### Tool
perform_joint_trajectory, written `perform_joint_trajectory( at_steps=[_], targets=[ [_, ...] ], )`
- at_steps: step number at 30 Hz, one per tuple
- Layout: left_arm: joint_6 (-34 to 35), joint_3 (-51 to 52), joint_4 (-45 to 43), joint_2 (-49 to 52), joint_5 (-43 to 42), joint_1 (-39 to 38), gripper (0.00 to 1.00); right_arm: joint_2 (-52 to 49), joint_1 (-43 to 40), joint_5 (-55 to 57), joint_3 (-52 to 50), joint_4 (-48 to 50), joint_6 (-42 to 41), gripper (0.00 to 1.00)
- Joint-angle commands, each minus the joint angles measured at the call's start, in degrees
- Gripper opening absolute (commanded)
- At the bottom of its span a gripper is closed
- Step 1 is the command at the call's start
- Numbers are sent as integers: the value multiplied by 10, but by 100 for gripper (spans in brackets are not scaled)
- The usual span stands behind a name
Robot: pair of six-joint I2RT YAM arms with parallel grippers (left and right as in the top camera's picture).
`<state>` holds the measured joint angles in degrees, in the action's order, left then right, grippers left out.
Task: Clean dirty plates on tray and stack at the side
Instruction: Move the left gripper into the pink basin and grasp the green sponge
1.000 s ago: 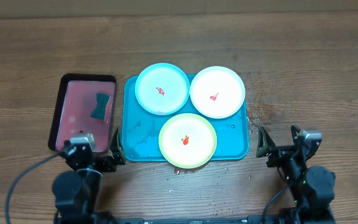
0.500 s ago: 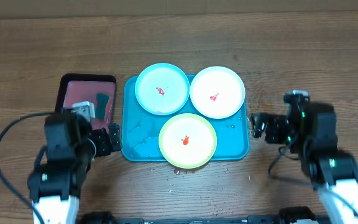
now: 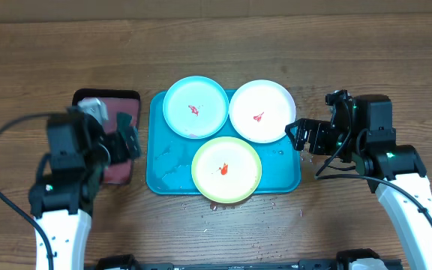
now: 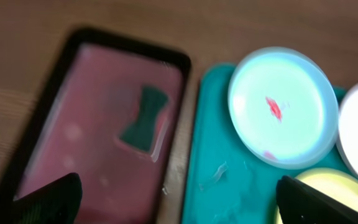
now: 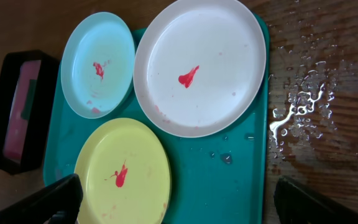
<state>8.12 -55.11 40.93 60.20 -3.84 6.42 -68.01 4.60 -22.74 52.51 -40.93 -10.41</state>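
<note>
My left gripper grabs the teal sponge across its narrow middle (image 3: 125, 129) (image 4: 146, 117) next, so the sponge's wide end stays free to wipe the dirty plates.
Three dirty plates lie on the turquoise tray (image 3: 163, 161): a light blue one (image 3: 195, 107) at the back left, a white one (image 3: 262, 111) at the back right and a yellow-green one (image 3: 226, 169) in front. Each has a small red smear. My left gripper (image 3: 128, 142) is open and empty, above the gap between the pinkish tray and the turquoise tray (image 4: 222, 168). My right gripper (image 3: 298, 137) is open and empty at the tray's right edge. In the right wrist view it (image 5: 179, 202) hovers over the yellow-green plate (image 5: 122, 171) and the tray floor (image 5: 229, 180).
A black-rimmed pinkish tray (image 3: 88, 112) with a teal sponge (image 4: 143, 118) stands left of the turquoise tray. Water drops (image 5: 297, 106) lie on the wooden table to the right of the tray, and small drops lie in front of it.
Both arms have lifted from the front edge and moved back. The left now hangs by the pinkish tray, the right by the turquoise tray's right edge. The plates have not moved.
</note>
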Motion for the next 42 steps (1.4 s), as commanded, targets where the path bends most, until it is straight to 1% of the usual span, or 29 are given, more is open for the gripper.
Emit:
perform_joint_trajectory(
  at_steps=[1, 6, 10, 13, 14, 16, 17, 19, 21, 24, 31, 34, 37, 40, 42],
  targets=[
    [-65, -43, -20, 55, 47, 5, 100, 3, 3, -14, 19, 5, 6, 100],
    [-175, -59, -59, 155, 46, 7, 100, 3, 3, -14, 19, 6, 11, 100],
    [-195, -59, -97, 223, 44, 7, 95, 3, 3, -14, 19, 6, 12, 98],
    [-195, -59, -126, 268, 22, 7, 95, 3, 3, -14, 19, 6, 12, 98],
    [-195, -59, -135, 282, 18, 7, 91, 3, 3, -14, 19, 6, 12, 98],
    [-195, -59, -151, 307, 9, 7, 89, 3, 3, -14, 19, 8, 12, 96],
    [-195, -59, -158, 327, 0, 7, 82, 3, 3, -14, 19, 11, 12, 95],
    [-195, -59, -160, 350, -7, 7, 72, 3, 3, -14, 19, 13, 12, 94],
    [-195, -59, -158, 371, -7, 7, 65, 3, 3, -14, 19, 15, 12, 93],
    [-195, -59, -154, 395, -7, 7, 60, 3, 3, -14, 19, 17, 12, 93],
    [-195, -59, -151, 430, 0, 7, 45, 3, 3, -14, 19, 17, 12, 91],
    [-195, -58, -146, 434, 4, 7, 45, 3, 3, -14, 19, 17, 12, 90],
    [-191, -58, -142, 436, 37, 7, 48, 3, 3, -14, 19, 16, 12, 90],
    [-177, -58, -141, 436, 71, 7, 47, 3, 3, -14, 19, 16, 12, 90],
    [-167, -58, -140, 436, 74, 7, 47, 3, 3, -14, 19, 16, 12, 90]
  ],
)
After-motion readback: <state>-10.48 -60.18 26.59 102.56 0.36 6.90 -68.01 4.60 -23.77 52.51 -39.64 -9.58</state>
